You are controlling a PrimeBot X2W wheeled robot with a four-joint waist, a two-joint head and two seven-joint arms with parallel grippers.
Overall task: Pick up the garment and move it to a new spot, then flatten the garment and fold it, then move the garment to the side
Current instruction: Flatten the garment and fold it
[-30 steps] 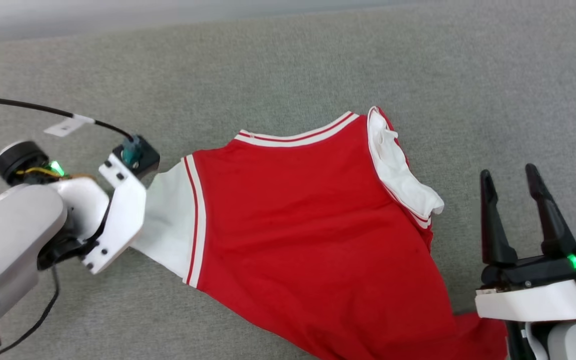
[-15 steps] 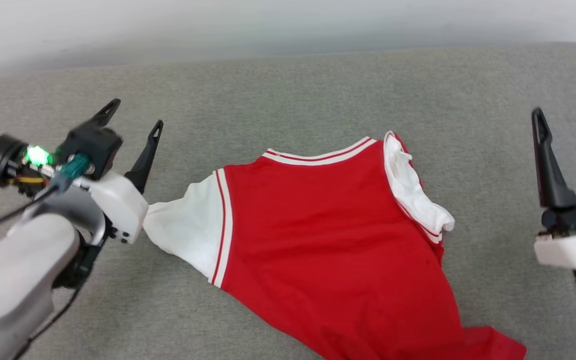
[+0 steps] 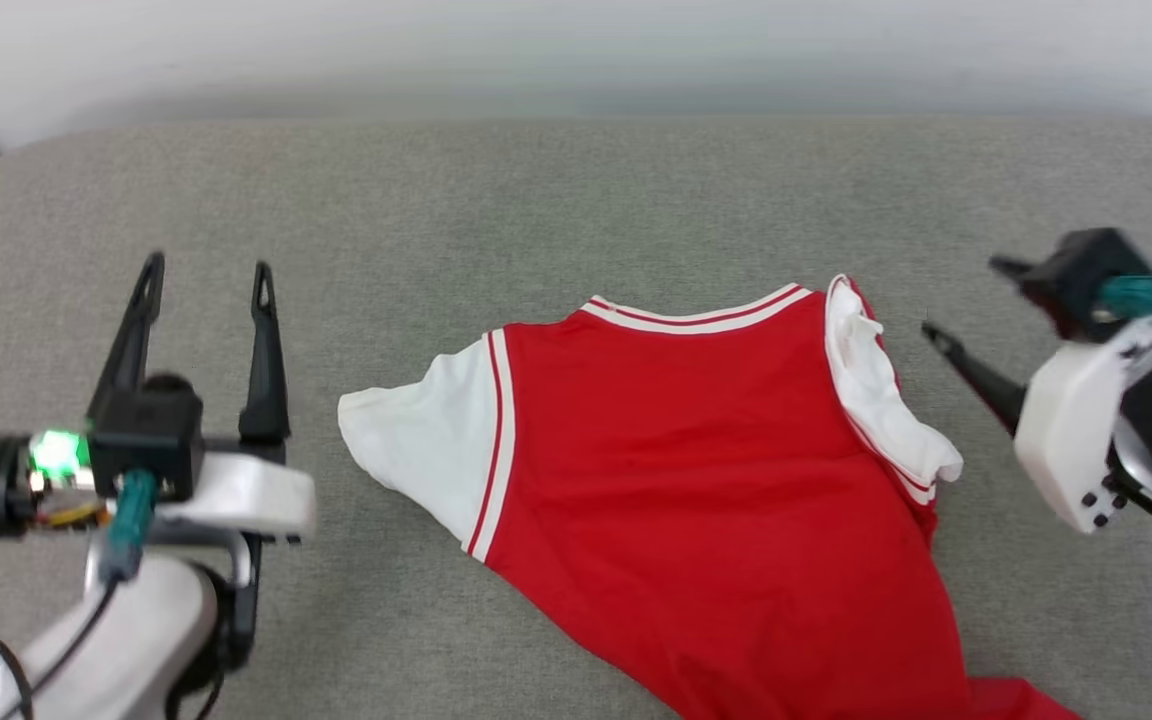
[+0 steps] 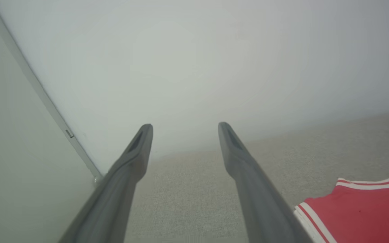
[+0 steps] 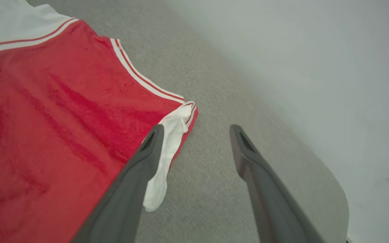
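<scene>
I need to flatten the T-shirt for folding, so my right gripper needs to grab it by its crumpled white sleeve next.
The garment, a red T-shirt with white sleeves, lies spread on the grey cushion, its hem running off the head view's bottom edge. Its left sleeve lies flat and its right sleeve is crumpled. My left gripper stands open and empty to the left of the left sleeve, apart from it. In the left wrist view the left gripper points at the wall, with the garment at the lower right. My right gripper is open and points left, close to the right sleeve. The right wrist view has the right gripper above the cushion beside that sleeve.
The grey upholstered surface stretches across the head view, with a rounded corner at the far left. A pale wall rises behind its far edge. A cable hangs from my left wrist at the lower left.
The head view has shifted. My left gripper has come off the left sleeve and now stands beside it, fingers up. My right gripper has turned from pointing up to pointing left at the right sleeve.
</scene>
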